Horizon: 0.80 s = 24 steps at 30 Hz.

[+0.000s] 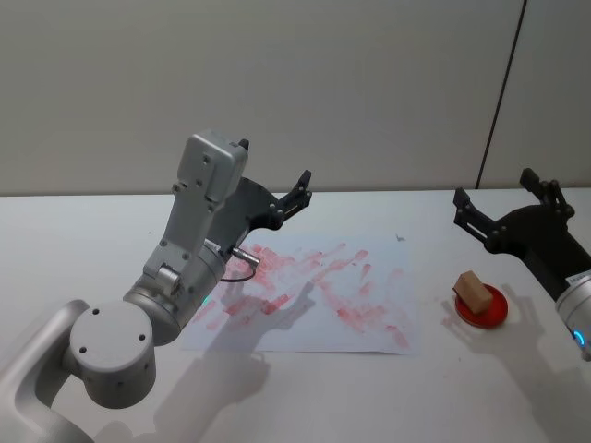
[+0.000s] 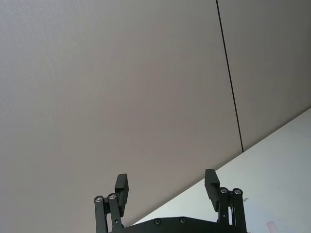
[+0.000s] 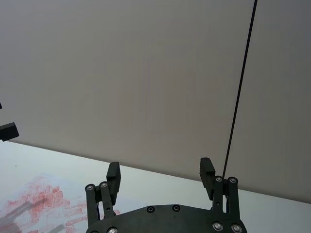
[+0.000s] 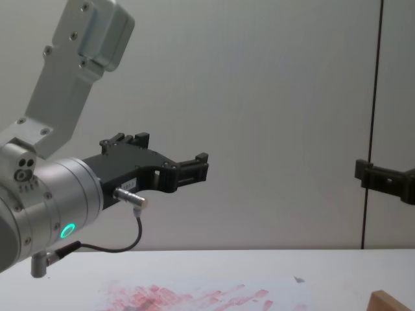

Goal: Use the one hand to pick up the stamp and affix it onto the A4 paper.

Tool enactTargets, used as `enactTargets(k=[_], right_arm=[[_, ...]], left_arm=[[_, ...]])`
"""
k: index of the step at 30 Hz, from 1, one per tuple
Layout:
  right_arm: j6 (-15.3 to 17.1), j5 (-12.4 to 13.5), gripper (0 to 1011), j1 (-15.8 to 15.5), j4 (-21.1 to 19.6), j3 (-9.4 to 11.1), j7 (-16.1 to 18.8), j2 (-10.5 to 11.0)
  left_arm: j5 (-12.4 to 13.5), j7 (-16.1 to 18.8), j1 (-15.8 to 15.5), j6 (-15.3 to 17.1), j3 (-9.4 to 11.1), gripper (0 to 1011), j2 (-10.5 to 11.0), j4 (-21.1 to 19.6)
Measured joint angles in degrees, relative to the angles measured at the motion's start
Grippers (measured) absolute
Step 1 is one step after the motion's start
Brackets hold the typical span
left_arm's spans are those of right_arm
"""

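My right gripper grabs the stamp by its upper wooden sides next, since the stamp's bottom rests on the red ink pad.
The stamp, a small light-brown wooden block, rests on a round red ink pad at the right of the table; its corner shows low in the chest view. The A4 paper, white with red-pink smears, lies flat at the table's middle. My right gripper hangs open in the air above and behind the stamp, touching nothing. My left gripper is raised open over the paper's far left part, holding nothing.
The white tabletop runs back to a grey wall with a dark vertical seam. My left arm's silver-grey link stands over the paper's left side and throws shadows on it.
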Motion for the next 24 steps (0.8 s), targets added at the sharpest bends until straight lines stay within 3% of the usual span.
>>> enactTargets(k=[24], right_arm=[[0.0, 0.0, 1001, 0.0, 0.0, 0.0, 0.0, 0.0]], left_arm=[[0.0, 0.0, 0.0, 0.0, 0.0, 1001, 0.0, 0.0]])
